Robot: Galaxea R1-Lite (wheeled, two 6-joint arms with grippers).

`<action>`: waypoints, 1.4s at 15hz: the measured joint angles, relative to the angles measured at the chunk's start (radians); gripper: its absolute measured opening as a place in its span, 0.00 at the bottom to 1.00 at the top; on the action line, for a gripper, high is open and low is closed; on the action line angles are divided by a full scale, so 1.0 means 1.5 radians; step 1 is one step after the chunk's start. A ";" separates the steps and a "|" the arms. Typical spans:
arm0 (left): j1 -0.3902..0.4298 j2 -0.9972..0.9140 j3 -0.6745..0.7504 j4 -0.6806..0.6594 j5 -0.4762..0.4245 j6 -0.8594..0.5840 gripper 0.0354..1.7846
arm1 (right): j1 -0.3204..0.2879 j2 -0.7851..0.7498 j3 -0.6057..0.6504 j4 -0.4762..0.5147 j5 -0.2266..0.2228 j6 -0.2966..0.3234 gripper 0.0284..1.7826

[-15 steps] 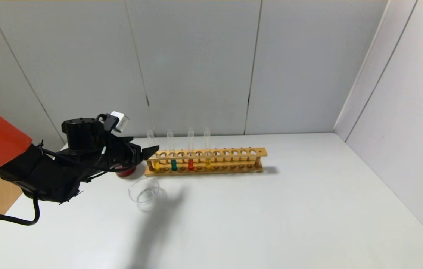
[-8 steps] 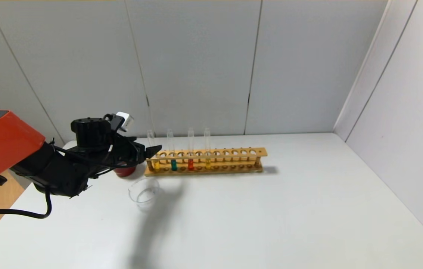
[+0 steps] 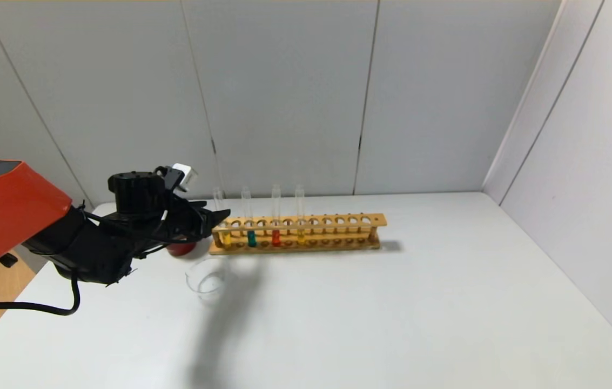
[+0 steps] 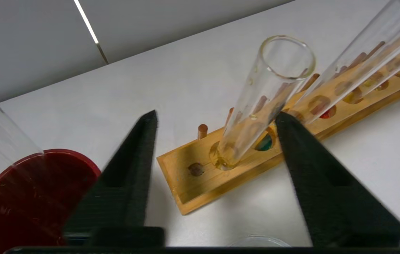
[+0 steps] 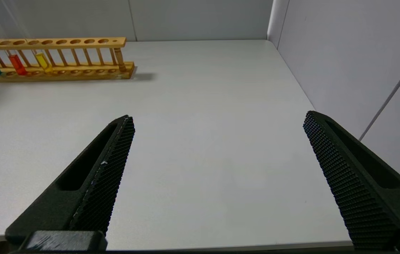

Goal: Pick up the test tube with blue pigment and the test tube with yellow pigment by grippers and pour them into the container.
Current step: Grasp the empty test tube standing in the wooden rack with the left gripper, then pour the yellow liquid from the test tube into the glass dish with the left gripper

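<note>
The yellow-pigment end of the test tube is inside the wooden rack. My left gripper should next grab the tube by its clear upper glass (image 3: 220, 207) (image 4: 253, 110).
The wooden rack (image 3: 338, 233) holds several tubes. The yellow-pigment tube (image 3: 226, 239) stands at its left end, with the blue-pigment tube (image 3: 251, 238) beside it. My left gripper (image 3: 218, 219) is closing at the rack's left end. In the left wrist view its fingers (image 4: 216, 113) stand on either side of the yellow tube (image 4: 256, 102) without touching it, and the teal liquid (image 4: 265, 143) shows just beyond. The clear glass container (image 3: 208, 281) sits on the table in front of the rack's left end. My right gripper (image 5: 219, 118) is open and empty over bare table, out of the head view.
A red-liquid tube (image 3: 276, 237) and a duller yellow tube (image 3: 301, 236) stand further right in the rack. A dark red cup (image 3: 181, 248) sits left of the rack, under my left gripper. Grey walls close the back and right.
My left arm has moved right and forward towards the rack's left end, bringing its fingers around the leftmost tube. The tubes and the dish have not moved.
</note>
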 joint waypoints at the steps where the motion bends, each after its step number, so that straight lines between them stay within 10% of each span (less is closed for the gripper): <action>1: -0.003 0.000 -0.001 0.000 0.000 -0.001 0.45 | 0.000 0.000 0.000 0.000 0.000 0.000 0.98; 5: -0.014 -0.003 -0.004 0.000 0.002 -0.001 0.15 | 0.000 0.000 0.000 0.000 0.000 0.000 0.98; 12: -0.029 -0.013 -0.022 0.015 0.023 -0.001 0.15 | 0.000 0.000 0.000 0.000 0.000 0.000 0.98; 21: -0.030 -0.164 -0.207 0.260 0.092 0.003 0.15 | 0.000 0.000 0.000 0.001 0.000 0.000 0.98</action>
